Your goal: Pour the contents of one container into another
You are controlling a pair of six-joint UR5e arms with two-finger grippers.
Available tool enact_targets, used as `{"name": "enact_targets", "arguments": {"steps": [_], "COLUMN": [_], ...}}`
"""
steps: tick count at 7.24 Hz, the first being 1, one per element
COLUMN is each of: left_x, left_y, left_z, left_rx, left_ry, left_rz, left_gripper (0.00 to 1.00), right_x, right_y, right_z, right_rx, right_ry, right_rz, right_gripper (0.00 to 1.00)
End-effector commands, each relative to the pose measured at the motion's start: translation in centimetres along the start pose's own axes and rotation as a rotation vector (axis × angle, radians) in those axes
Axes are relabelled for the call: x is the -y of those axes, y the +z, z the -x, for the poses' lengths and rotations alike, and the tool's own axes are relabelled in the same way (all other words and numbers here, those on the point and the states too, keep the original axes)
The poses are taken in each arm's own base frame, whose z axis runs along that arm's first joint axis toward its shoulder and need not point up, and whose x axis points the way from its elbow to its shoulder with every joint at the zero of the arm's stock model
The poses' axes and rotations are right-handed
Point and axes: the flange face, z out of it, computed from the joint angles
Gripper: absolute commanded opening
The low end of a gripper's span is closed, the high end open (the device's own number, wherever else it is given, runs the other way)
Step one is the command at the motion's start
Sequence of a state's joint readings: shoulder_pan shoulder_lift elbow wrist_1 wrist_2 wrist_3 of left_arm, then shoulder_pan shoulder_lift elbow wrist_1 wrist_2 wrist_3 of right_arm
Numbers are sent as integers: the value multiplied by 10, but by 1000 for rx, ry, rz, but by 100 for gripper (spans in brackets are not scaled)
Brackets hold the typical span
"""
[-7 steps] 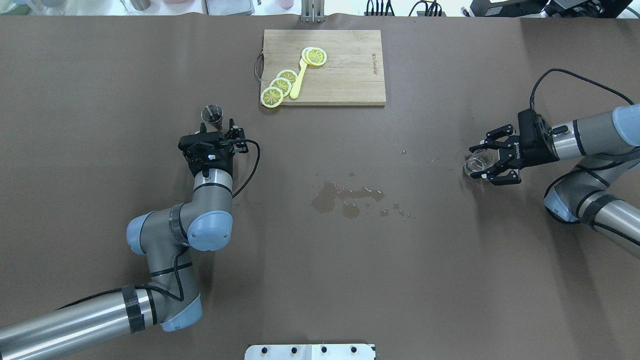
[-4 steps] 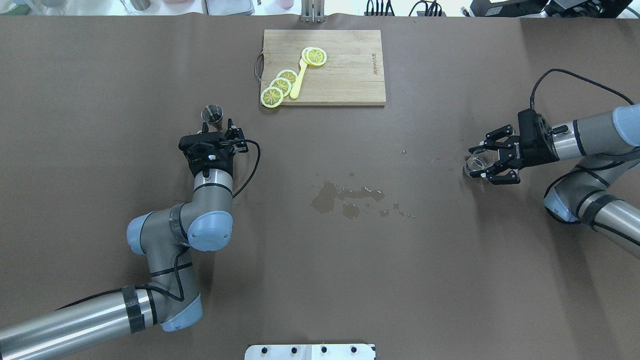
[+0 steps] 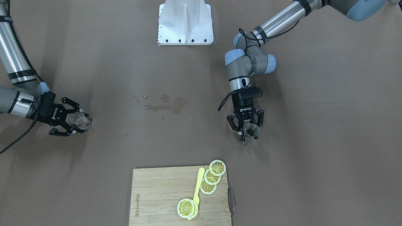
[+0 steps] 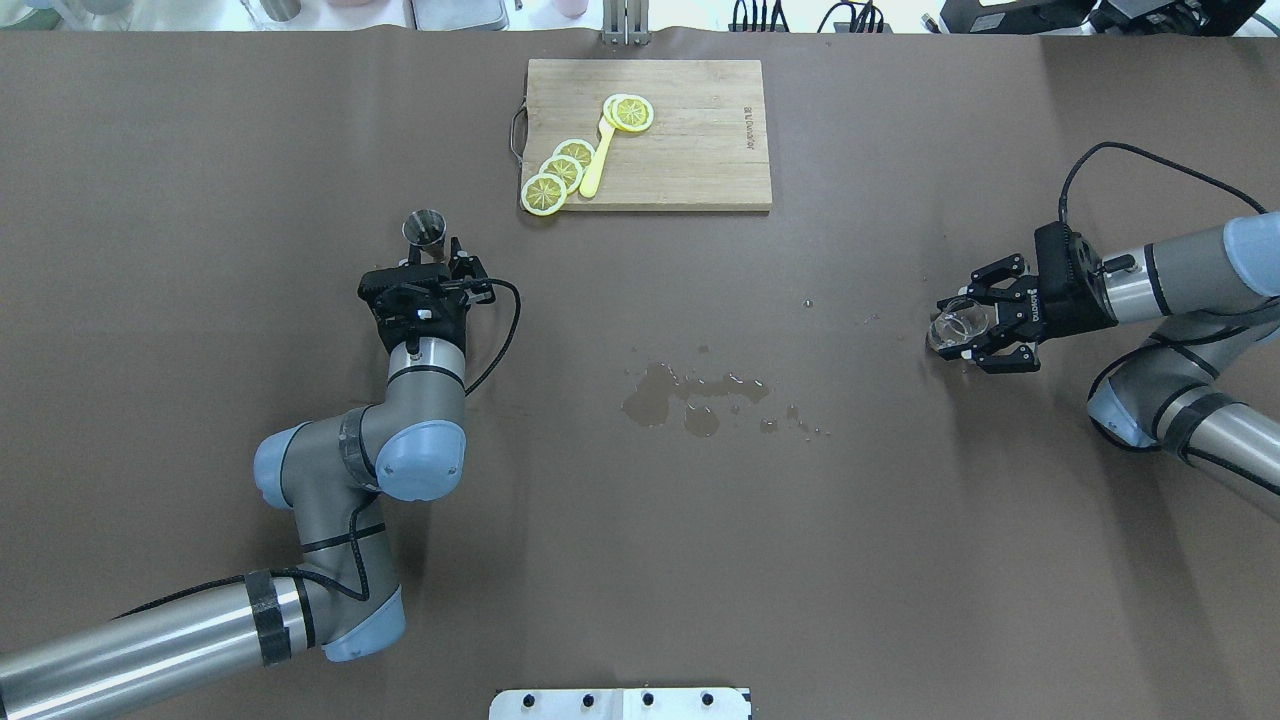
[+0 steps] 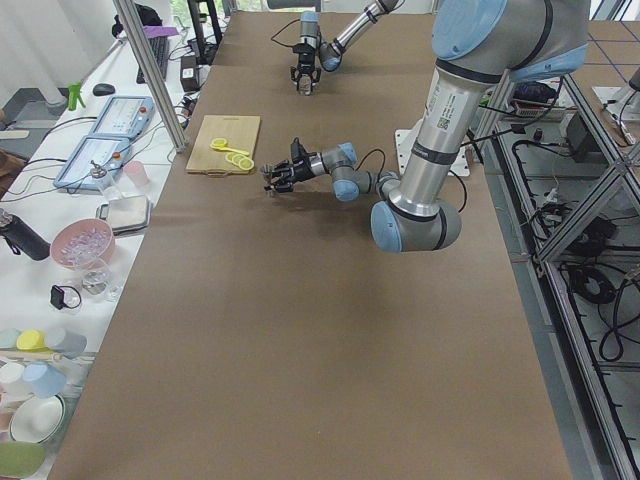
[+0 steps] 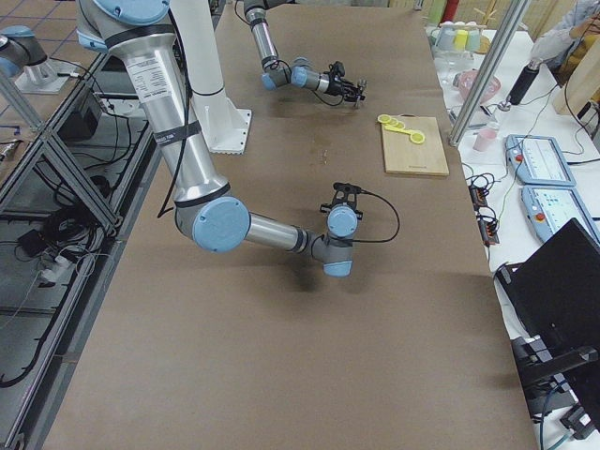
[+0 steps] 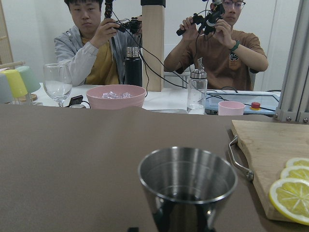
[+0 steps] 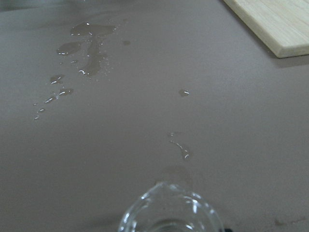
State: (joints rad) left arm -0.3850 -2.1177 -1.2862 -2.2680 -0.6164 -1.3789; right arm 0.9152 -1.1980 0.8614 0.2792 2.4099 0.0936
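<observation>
Next, the right gripper picks up the beaker by its side (image 3: 78, 122). That leaves the clear glass beaker's opening (image 3: 82, 120) free for pouring.
The steel jigger (image 4: 424, 228) stands upright left of centre, and its dark inside fills the low middle of the left wrist view (image 7: 188, 186). My left gripper (image 3: 249, 133) is open, level with the jigger (image 3: 252, 129), which sits between its fingertips. The clear glass beaker (image 4: 955, 325) stands at the far right of the table. My right gripper (image 4: 968, 326) is open, with one finger on each side of the beaker (image 3: 80, 121). Only the beaker's rim (image 8: 170, 212) shows in the right wrist view.
A puddle of spilled liquid (image 4: 690, 392) lies mid-table, with small drops (image 8: 182, 151) trailing toward the beaker. A wooden cutting board (image 4: 690, 140) at the back holds lemon slices (image 4: 556, 178) and a yellow spoon (image 4: 598, 160). Operators sit beyond the far edge.
My left gripper has narrowed around the jigger. My right wrist has stayed in place around the beaker. Neither container has moved.
</observation>
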Motion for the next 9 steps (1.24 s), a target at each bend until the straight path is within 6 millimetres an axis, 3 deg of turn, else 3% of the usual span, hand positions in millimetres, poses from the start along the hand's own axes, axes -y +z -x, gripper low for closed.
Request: {"name": "enact_targets", "arguments": {"steps": [1, 2, 3, 4, 6, 9], "left_x": [3, 4, 7, 20, 34, 81], "left_y": [-2, -2, -5, -12, -17, -22], "left_z": [-5, -7, -10, -16, -19, -11], "left_rx": [-6, -7, -16, -36, -54, -236], "left_ry": [-5, -5, 5, 24, 3, 243], "left_rz": [5, 7, 6, 1, -7, -49], "left_gripper": [30, 12, 0, 0, 0, 0], "right_x": [-2, -2, -3, -1, 7, 33], "right_y": [0, 0, -1, -1, -3, -13], "right_z": [1, 1, 2, 2, 3, -2], "right_rx": [-1, -1, 1, 1, 5, 16], "right_ry": [2, 2, 18, 24, 13, 5], "right_rz": [2, 2, 2, -1, -12, -22], "right_gripper": [66, 63, 47, 37, 0, 0]}}
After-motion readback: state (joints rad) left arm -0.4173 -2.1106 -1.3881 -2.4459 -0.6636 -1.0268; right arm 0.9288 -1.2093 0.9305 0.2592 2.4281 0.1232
